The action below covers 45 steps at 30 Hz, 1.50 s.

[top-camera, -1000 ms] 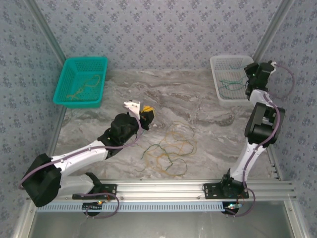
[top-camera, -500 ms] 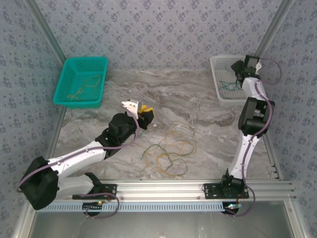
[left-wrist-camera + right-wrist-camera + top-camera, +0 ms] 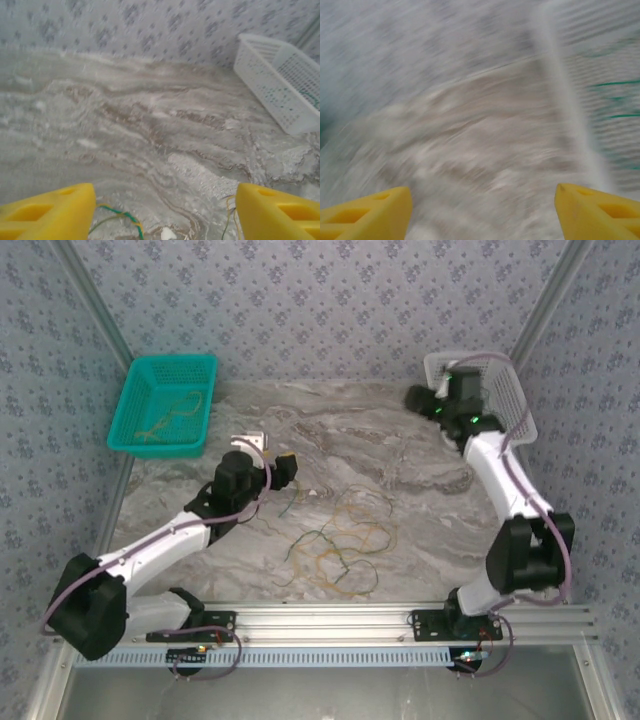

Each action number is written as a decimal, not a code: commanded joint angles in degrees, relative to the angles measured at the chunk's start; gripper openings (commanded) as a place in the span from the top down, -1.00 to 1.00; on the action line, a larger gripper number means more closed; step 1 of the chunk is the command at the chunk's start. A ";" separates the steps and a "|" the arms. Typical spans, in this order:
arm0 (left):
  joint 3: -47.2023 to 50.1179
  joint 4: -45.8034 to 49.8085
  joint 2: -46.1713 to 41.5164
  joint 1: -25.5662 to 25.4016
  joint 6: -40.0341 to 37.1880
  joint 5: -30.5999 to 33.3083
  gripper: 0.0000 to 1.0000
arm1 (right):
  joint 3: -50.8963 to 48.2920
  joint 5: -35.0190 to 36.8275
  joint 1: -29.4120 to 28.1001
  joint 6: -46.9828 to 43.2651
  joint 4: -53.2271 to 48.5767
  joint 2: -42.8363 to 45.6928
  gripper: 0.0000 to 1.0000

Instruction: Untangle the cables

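Observation:
The left gripper should next grab the green-and-yellow cable just behind its twisted end [image 3: 297, 494] [image 3: 132, 218], so that end stays free for the right gripper to untangle.
A loose tangle of dark green and orange-tan cables [image 3: 345, 533] lies on the marble table, right of centre near the front. My left gripper [image 3: 268, 453] hovers open just up-left of the tangle. In the left wrist view its yellow fingers [image 3: 55, 210] stand wide apart, with a green-and-yellow cable end [image 3: 119, 218] low between them and more strands [image 3: 229, 220] by the right finger. My right gripper [image 3: 420, 400] is at the left edge of the white basket [image 3: 505, 390], open and holding nothing; its wrist view is motion-blurred, showing fingers [image 3: 370, 210] spread.
A teal basket [image 3: 150, 370] at the back left holds an orange-tan cable [image 3: 170, 415]. The white basket [image 3: 260, 75] at the back right holds green cable [image 3: 620, 84]. Patterned walls and metal posts enclose the table.
The right arm swung from over the white basket leftward. The left gripper shifted slightly back and to the left, turning.

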<state>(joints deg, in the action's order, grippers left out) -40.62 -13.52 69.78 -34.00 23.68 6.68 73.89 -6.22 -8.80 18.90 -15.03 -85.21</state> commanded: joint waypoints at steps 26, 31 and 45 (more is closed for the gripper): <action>-31.13 40.59 34.00 -4.71 5.09 -2.18 0.44 | -53.85 17.53 -23.11 -12.91 42.56 27.52 -0.56; -31.37 41.44 36.75 -4.94 6.02 0.87 0.32 | -53.97 18.69 -23.09 -12.57 42.08 28.08 -0.56; -30.81 41.77 39.28 -5.06 3.66 2.94 0.72 | -53.85 20.24 -21.74 -11.56 40.83 28.97 -0.56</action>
<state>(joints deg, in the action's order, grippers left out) -70.59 27.14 108.20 -38.81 27.97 7.81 20.49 12.47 -30.94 5.85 25.50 -57.52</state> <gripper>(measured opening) 0.136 0.780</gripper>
